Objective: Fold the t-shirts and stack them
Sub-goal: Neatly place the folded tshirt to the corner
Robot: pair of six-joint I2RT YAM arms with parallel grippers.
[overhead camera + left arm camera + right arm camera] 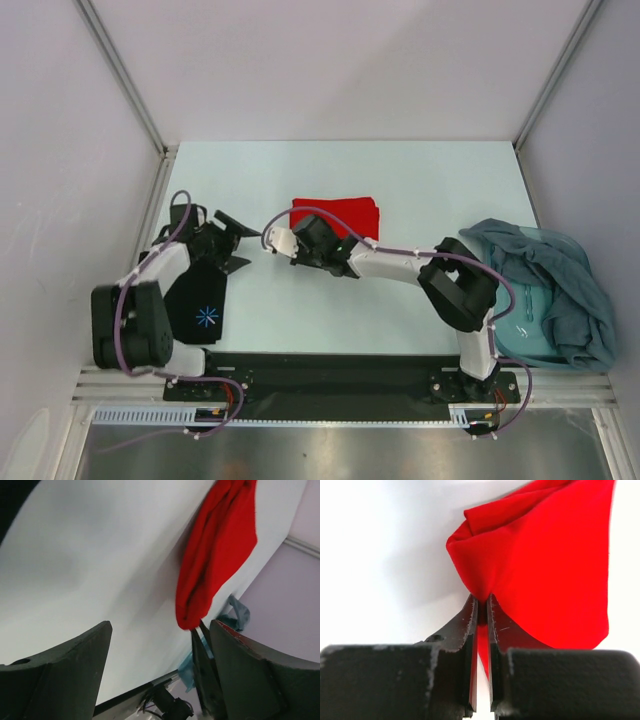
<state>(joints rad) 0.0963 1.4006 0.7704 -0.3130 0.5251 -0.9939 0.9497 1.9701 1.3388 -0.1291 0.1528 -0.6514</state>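
Observation:
The left gripper pinches the red t-shirt by its edge facing the black t-shirt (294,213) (194,546) next, layers together, to stack the red t-shirt still folded.
A plain red t-shirt (338,214), folded, lies at the middle of the table. My right gripper (304,233) is shut on its near-left corner; in the right wrist view the jaws (482,604) pinch a fold of the red cloth (545,565) and lift it slightly. My left gripper (239,244) is open and empty, just left of the right gripper, apart from the red shirt (220,545). A black t-shirt with a blue-white starburst (203,312) lies folded under the left arm. Dull teal-grey t-shirts (560,285) lie heaped at the right.
The teal-grey heap hangs over the table's right edge. Grey walls with metal rails close in the back and both sides. The black base rail (330,372) runs along the near edge. The right gripper's fingers (202,675) and teal cloth (239,612) show in the left wrist view.

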